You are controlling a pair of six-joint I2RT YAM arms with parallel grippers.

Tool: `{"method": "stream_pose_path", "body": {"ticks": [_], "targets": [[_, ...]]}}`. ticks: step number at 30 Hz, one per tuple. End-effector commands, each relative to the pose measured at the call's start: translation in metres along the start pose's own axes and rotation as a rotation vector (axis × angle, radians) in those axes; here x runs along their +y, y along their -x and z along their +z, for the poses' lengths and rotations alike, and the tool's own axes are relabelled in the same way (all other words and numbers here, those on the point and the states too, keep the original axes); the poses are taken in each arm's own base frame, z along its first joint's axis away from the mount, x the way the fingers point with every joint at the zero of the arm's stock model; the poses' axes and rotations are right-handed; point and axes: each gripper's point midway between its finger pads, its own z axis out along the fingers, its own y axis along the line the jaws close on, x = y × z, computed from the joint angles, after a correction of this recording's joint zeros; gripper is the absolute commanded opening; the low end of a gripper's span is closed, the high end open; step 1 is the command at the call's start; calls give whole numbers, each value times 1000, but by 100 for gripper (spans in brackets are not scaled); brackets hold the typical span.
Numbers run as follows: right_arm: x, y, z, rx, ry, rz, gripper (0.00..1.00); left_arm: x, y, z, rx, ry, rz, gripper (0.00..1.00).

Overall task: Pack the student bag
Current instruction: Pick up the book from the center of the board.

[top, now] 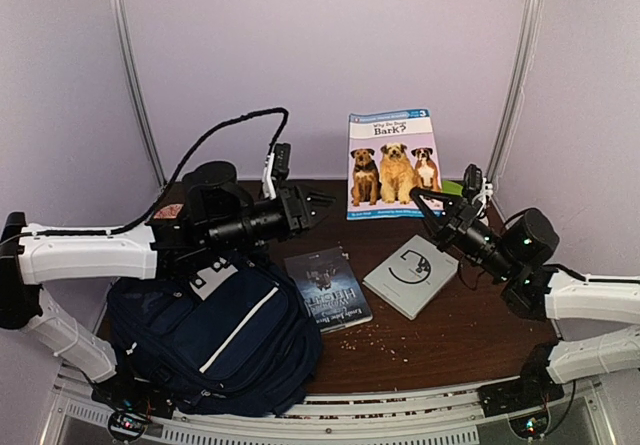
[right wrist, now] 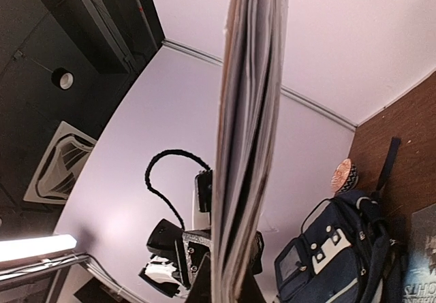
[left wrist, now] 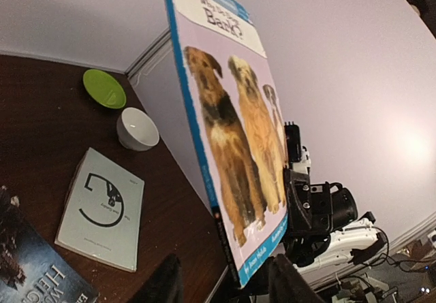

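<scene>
My left gripper grabs the student bag [top: 215,335] by its front panel's edge [top: 281,337] next, since the opening stays free to receive the dog picture book.
The student bag [top: 215,335], navy blue with a white stripe, lies at the front left of the table and also shows in the right wrist view [right wrist: 334,262]. A dog picture book [top: 393,165] is held up in the air at the back centre. My right gripper [top: 422,202] is shut on its lower right corner, and the book is seen edge-on [right wrist: 248,139] between those jaws [right wrist: 228,286]. My left gripper [top: 325,200] is open beside the book's left edge. Its fingers [left wrist: 160,286] stand wide apart near the book's lower corner [left wrist: 231,112] and do not press it.
A dark book [top: 327,287] and a pale grey book [top: 410,275] lie flat mid-table. A white bowl [left wrist: 136,127] and a green plate [left wrist: 103,87] sit at the back right. A patterned bowl [right wrist: 344,175] sits behind the bag. Crumbs dot the table front.
</scene>
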Motion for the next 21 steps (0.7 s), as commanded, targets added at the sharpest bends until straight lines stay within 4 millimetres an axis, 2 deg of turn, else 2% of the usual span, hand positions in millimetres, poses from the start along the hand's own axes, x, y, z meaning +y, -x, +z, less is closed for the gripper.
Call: {"method": "stream_pose_path", "body": {"ticks": [1,3,5,7,10,15,18,21], "targets": [[-10,8,-9,-4,-180,-187,0,25,6,-35,-1,225,133,84],[-18,8,-20,3,-252,-243,0,38,1,-56,33,347,203,89],[-29,6,-33,35,-331,-309,0,49,-4,-79,70,484,344,92],[-42,2,-51,67,-409,-361,0,58,-30,-101,208,595,484,94],[-69,-7,-80,107,-522,-394,0,77,-72,-119,429,707,610,94],[-87,-15,-111,124,-582,-386,0,93,-138,-126,724,750,717,87],[-88,-16,-120,121,-587,-384,0,107,-154,-124,792,796,724,86],[-85,-17,-122,126,-580,-379,0,113,-158,-119,798,819,721,87]]}}
